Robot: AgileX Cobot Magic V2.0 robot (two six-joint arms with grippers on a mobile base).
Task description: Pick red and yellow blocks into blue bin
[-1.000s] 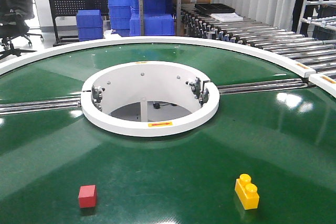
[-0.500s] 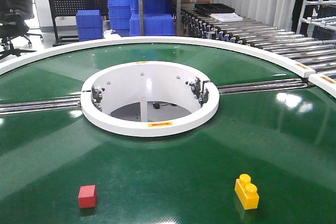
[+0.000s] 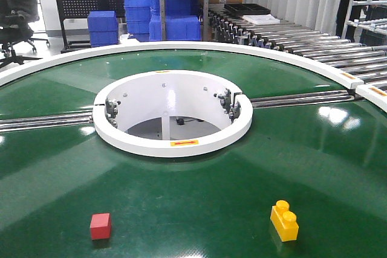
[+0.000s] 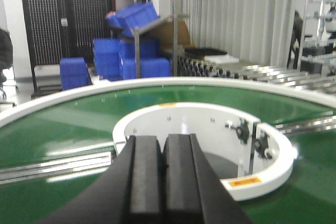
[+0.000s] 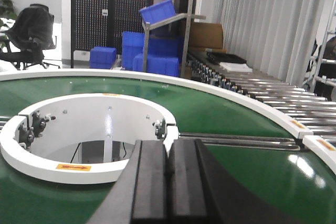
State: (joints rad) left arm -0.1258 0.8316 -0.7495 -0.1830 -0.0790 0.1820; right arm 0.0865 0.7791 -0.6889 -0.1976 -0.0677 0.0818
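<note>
The right gripper grabs the yellow studded brick [image 3: 284, 220] by its long sides next, to get it into the blue bin.
A small red cube [image 3: 100, 226] rests on the green round conveyor [image 3: 193, 191] at the near left. A yellow studded brick [image 3: 284, 220] lies at the near right of the same belt. Neither gripper appears in the front view. In the left wrist view my left gripper [image 4: 163, 145] is shut, its black pads pressed together with nothing between them, aimed at the white centre ring [image 4: 262, 171]. In the right wrist view my right gripper [image 5: 167, 150] is shut and empty too. Neither wrist view shows the blocks. The blue bins are in view.
A white ring [image 3: 172, 143] surrounds the hole at the conveyor's centre. Metal rails [image 3: 302, 98] run out from it on both sides. A roller conveyor [image 3: 314, 46] extends at the back right. Ribbed blue bins [image 3: 103, 27] are stacked behind the table.
The yellow brick has not moved on the belt. The red cube barely shifted.
</note>
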